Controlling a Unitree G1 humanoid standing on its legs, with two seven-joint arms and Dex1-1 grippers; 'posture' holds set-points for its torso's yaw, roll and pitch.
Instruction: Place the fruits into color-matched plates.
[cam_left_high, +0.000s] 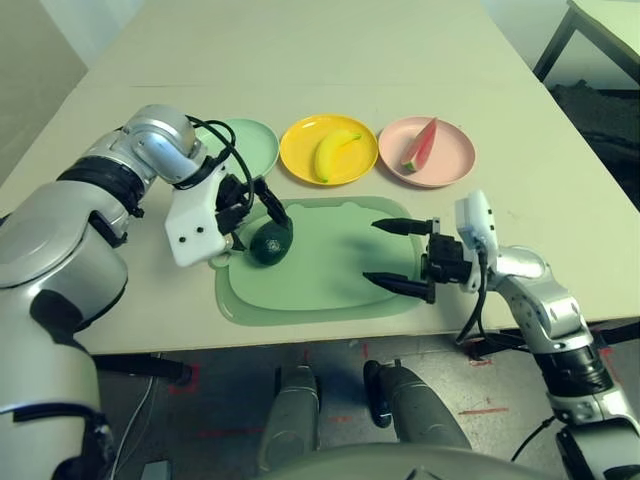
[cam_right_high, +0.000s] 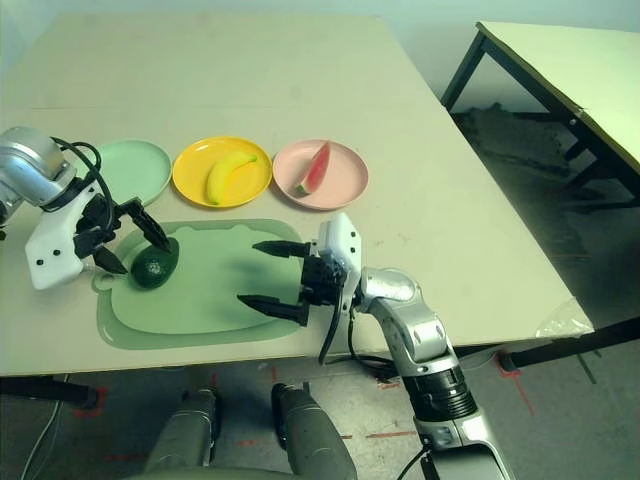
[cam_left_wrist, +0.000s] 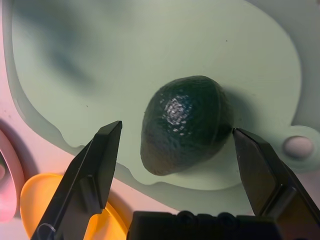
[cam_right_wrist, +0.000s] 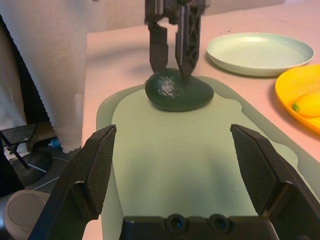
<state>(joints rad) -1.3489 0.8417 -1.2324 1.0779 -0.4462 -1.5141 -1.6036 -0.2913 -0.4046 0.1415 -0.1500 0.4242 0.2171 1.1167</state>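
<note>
My left gripper grabs the avocado across the facing sides of its wide belly (cam_left_wrist: 191, 119) next, since the avocado slopes in toward its narrow end (cam_left_wrist: 156, 164).
The dark green avocado (cam_left_high: 270, 243) lies on the left part of a large green mat (cam_left_high: 330, 275). My left gripper (cam_left_high: 255, 232) is open and lowered over it, one finger on each side, neither visibly pressing on the fruit (cam_left_wrist: 186, 122). The yellow banana (cam_left_high: 335, 153) rests in the yellow plate (cam_left_high: 298, 138). The watermelon wedge (cam_left_high: 420, 147) lies in the pale pink plate (cam_left_high: 452, 157). The mint green plate (cam_left_high: 258, 142) behind my left wrist holds nothing. My right gripper (cam_left_high: 373, 251) hovers open over the mat's right side, pointing at the avocado (cam_right_wrist: 178, 92).
The three plates stand in a row just behind the mat. The table's front edge (cam_left_high: 400, 330) runs close under the mat. A second table (cam_right_high: 570, 60) stands off to the far right, with open floor between.
</note>
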